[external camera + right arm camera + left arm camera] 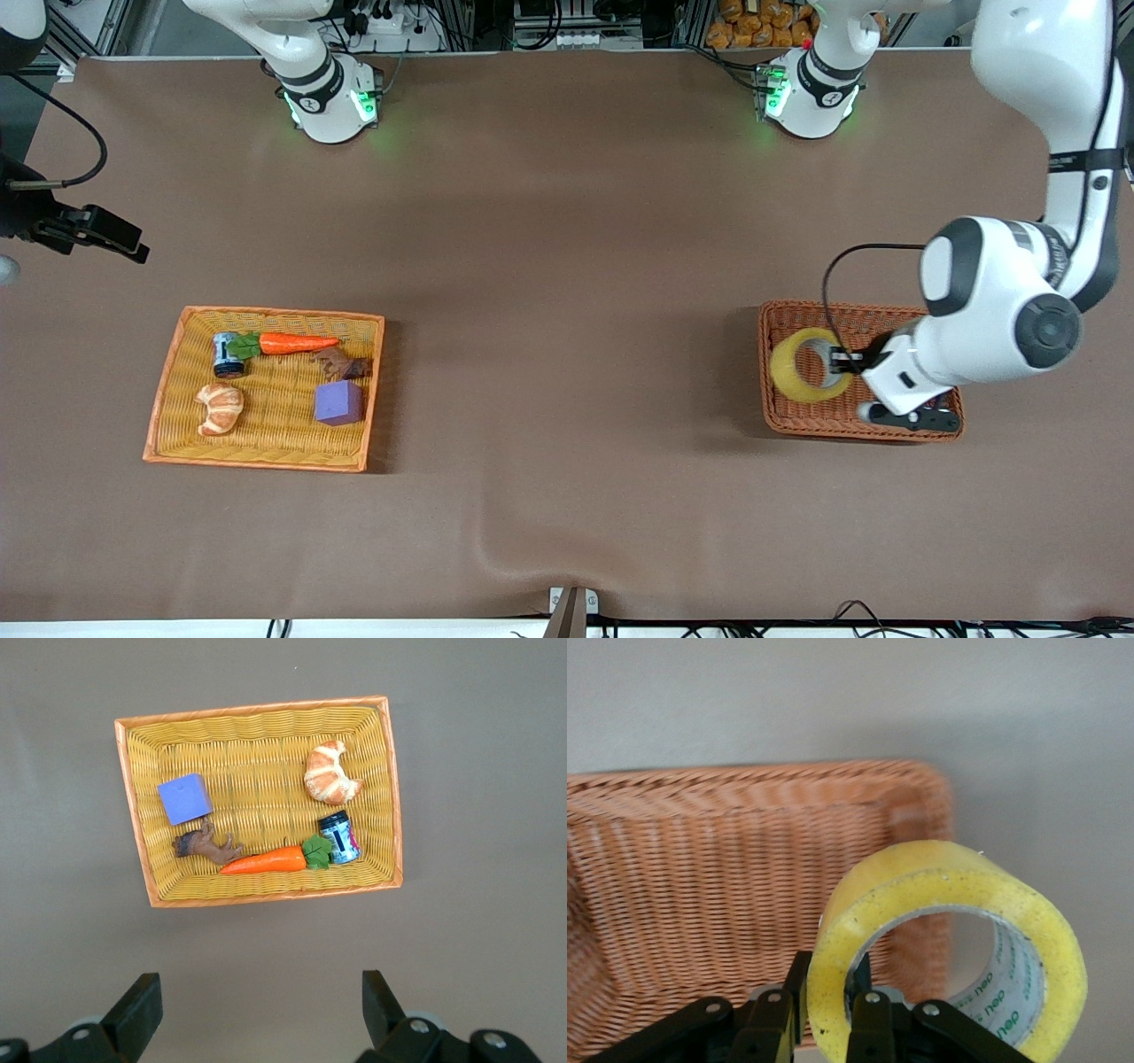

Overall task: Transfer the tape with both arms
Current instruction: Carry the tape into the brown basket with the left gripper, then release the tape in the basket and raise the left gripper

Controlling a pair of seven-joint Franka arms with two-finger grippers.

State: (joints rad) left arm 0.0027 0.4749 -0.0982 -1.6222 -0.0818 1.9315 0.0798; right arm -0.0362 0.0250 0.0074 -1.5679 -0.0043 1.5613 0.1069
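In the left wrist view, the yellow tape (1050,966) hangs above the wicker basket's rim (744,778), so it's too early to let go of it. My left gripper should first lower about 9 cm and move about 8 cm across, toward the middle of the basket.
The tape (787,370) is a yellowish ring with a grey core. My left gripper (840,361) is shut on its wall, one finger inside the ring and one outside, and holds it roughly flat, its hole facing up, over the brown wicker basket (780,418) at the left arm's end of the table. In the left wrist view the tape (957,890) fills the space in front of the gripper (830,988), with the basket (700,868) under it. My right gripper (135,248) is open and empty, up over the table at the right arm's end; the right wrist view shows it (257,1001) spread wide.
A yellow wicker tray (266,313) at the right arm's end holds a carrot (297,343), a croissant (220,408), a purple cube (338,402), a small jar (228,354) and a brown figure (341,363). The tray also shows in the right wrist view (257,711). Brown table between the baskets.
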